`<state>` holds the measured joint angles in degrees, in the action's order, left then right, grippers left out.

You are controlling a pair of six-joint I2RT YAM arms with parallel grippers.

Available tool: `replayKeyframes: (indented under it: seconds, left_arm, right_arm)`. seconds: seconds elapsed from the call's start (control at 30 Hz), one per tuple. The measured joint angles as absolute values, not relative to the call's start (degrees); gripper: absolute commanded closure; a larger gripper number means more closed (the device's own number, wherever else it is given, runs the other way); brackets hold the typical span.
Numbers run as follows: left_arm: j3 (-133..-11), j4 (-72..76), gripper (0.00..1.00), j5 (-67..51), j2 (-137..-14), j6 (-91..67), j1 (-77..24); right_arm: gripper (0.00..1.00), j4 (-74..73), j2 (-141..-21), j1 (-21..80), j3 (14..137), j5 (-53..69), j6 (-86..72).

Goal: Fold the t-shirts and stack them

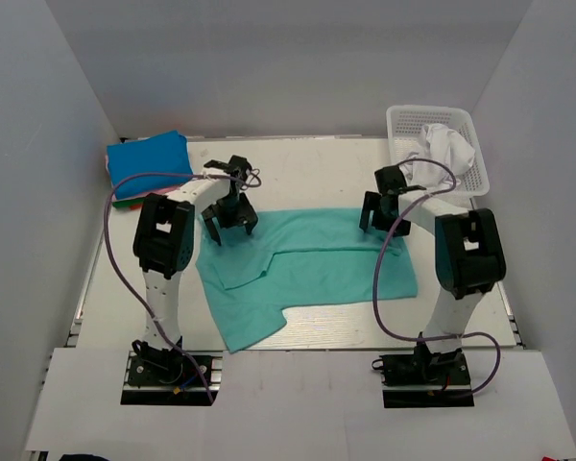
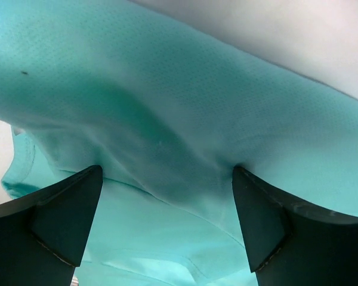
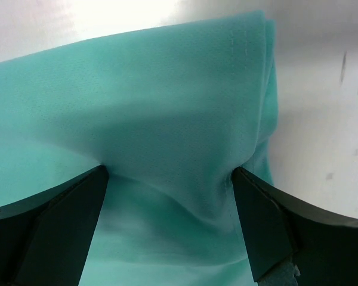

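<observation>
My left gripper grabs the teal-green t-shirt (image 1: 312,269) by its protruding near flap next, to fold it over toward the t-shirt's far edge.
A teal-green t-shirt (image 1: 312,269) lies partly folded across the middle of the table. My left gripper (image 1: 228,219) stands open over its far left edge. In the left wrist view the gripper (image 2: 167,173) has both fingertips pressed down on the teal-green t-shirt (image 2: 185,107), wide apart. My right gripper (image 1: 377,216) is open over the far right edge. There the gripper (image 3: 170,173) also rests its tips on the teal-green t-shirt (image 3: 167,107), near its folded corner. A folded bright blue t-shirt (image 1: 149,161) lies at the back left on red and green cloth (image 1: 125,201). A crumpled white t-shirt (image 1: 448,149) sits in the basket.
A white lattice basket (image 1: 403,125) stands at the back right corner of the table. Grey walls close in the left, right and back sides. Purple cables loop from each arm. Bare table (image 3: 322,119) shows to the right of the shirt's corner.
</observation>
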<state>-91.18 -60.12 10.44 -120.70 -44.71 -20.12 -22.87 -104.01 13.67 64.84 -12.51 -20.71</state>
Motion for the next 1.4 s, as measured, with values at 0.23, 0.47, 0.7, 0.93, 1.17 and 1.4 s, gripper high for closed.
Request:
replayKeyframes:
  seconds: [0.23, 0.47, 0.7, 0.93, 1.17, 1.4]
  left_arm:
    - [-115.79, -60.49, 0.00, 12.23, -134.39, -39.16, -17.37]
    - [-117.67, -59.55, 0.00, 13.78, -129.47, -35.81, -15.94]
    - [-79.53, -59.90, 0.00, 8.99, -97.89, -40.71, -17.74]
    - [-53.43, -62.39, 0.00, 0.51, -78.04, -45.08, -18.41]
    - [-43.75, -58.65, 0.10, -4.23, -76.05, -46.61, -18.90]
    - [-39.81, -51.77, 0.29, -6.04, -78.15, -47.53, -18.90]
  right_arm:
    - [0.10, -26.02, -112.75, 13.58, 79.44, -15.07, -19.38]
    - [0.10, -27.05, -108.71, 14.22, 83.07, -14.22, -17.54]
    - [0.10, -24.25, -85.76, 14.59, 66.06, -11.18, -21.87]
    - [0.10, -23.75, -75.05, 14.31, 51.77, -9.98, -27.35]
    - [0.10, -25.08, -72.90, 13.80, 45.76, -9.32, -30.89]
    - [0.10, -25.45, -72.77, 12.91, 45.60, -9.69, -31.44]
